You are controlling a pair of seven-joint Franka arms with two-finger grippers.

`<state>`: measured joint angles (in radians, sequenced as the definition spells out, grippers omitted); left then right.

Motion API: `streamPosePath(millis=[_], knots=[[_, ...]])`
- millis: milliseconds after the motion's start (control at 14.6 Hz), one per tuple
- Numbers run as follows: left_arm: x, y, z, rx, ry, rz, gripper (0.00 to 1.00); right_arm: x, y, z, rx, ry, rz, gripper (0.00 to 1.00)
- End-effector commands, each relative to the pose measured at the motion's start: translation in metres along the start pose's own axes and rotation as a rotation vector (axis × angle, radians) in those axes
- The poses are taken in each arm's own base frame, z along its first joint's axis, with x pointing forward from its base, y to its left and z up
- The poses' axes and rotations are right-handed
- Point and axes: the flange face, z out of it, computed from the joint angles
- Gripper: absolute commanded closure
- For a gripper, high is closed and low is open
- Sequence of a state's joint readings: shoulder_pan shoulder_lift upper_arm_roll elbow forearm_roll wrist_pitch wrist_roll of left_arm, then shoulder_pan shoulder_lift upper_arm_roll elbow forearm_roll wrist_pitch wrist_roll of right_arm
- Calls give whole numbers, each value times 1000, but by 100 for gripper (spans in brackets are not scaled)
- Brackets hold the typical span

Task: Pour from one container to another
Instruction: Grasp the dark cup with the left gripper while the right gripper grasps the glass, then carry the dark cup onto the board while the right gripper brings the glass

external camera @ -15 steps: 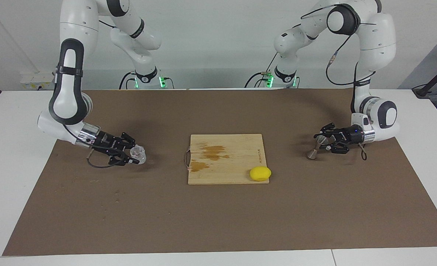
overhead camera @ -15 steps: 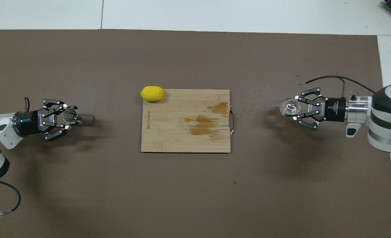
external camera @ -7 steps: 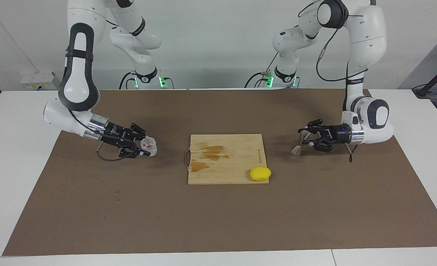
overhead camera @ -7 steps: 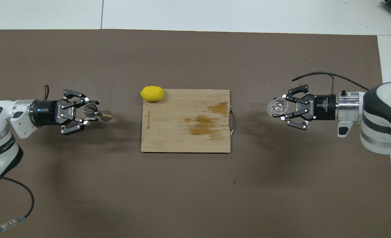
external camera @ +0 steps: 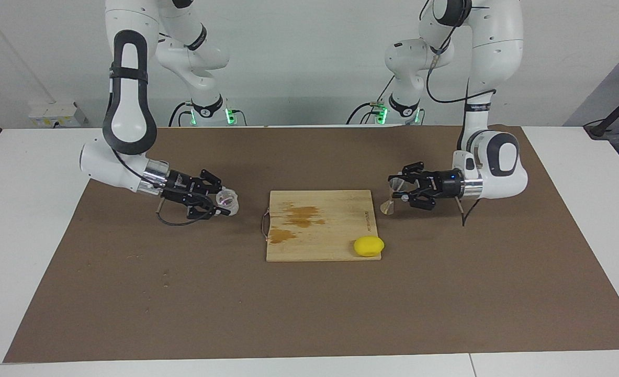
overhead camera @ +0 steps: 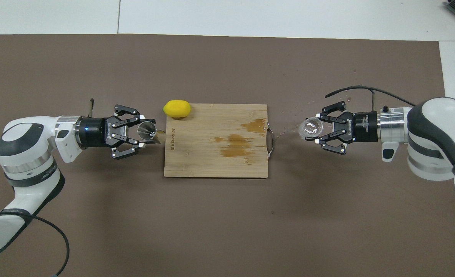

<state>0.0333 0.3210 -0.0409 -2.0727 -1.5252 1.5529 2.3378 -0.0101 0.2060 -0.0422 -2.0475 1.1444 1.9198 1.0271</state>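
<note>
The jigger (overhead camera: 147, 130) is short of the cutting board's middle (overhead camera: 215, 140). My left gripper needs to move the jigger toward the board's middle before releasing the jigger.
The small clear glass tumbler (external camera: 228, 199) (overhead camera: 310, 127) hangs in the air with my right gripper (external camera: 220, 202) (overhead camera: 316, 129) shut on it from the side. It is over the brown mat, just off the handle end of the cutting board. The silvery hourglass-shaped jigger (external camera: 387, 207) (overhead camera: 147, 130) stands upright in the air, my left gripper (external camera: 399, 190) (overhead camera: 145, 133) shut on its upper cup. It is over the mat at the board's edge toward the left arm's end. Whether the glass holds liquid cannot be told.
A wooden cutting board (external camera: 319, 246) (overhead camera: 212, 161) with dark wet stains lies in the middle of the brown mat (external camera: 309, 314). A yellow lemon (external camera: 369, 246) (overhead camera: 177, 108) rests at the board's corner toward the left arm's end, farther from the robots. Small droplets speckle the mat near the glass.
Both arms have swung inward toward the cutting board, each carrying its container. The glass and the jigger are now much closer to the board's two ends.
</note>
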Motion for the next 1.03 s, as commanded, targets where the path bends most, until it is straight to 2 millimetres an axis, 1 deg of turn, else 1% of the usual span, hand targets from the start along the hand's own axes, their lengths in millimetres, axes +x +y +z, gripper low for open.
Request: streamPosePath(millis=[0,68,205,274,342,479,616,753,890,959], knots=[[-1,17,41,31,-6,-34,64,-8,9,-2,0,-3,31,100],[-1,18,55,42,-15,-35,63,-9,9,-2,1,-2,41,100],[-4,18,79,74,-25,-42,63,-15,10,10,-11,6,64,100],[-3,20,96,80,-19,-47,63,-16,10,11,-12,7,105,100],[-6,21,108,104,-21,-52,63,-16,8,10,1,13,123,100],[-10,24,128,137,-33,-63,62,-16,7,9,2,15,116,100],[-17,29,138,171,-43,-53,62,-16,7,9,1,19,73,100],[-20,29,141,196,-51,-1,62,-16,7,10,-2,28,6,100],[-23,30,141,196,-55,6,62,-17,7,11,-6,28,-59,100],[-27,29,140,199,-54,16,62,-21,7,15,-11,28,-75,100]])
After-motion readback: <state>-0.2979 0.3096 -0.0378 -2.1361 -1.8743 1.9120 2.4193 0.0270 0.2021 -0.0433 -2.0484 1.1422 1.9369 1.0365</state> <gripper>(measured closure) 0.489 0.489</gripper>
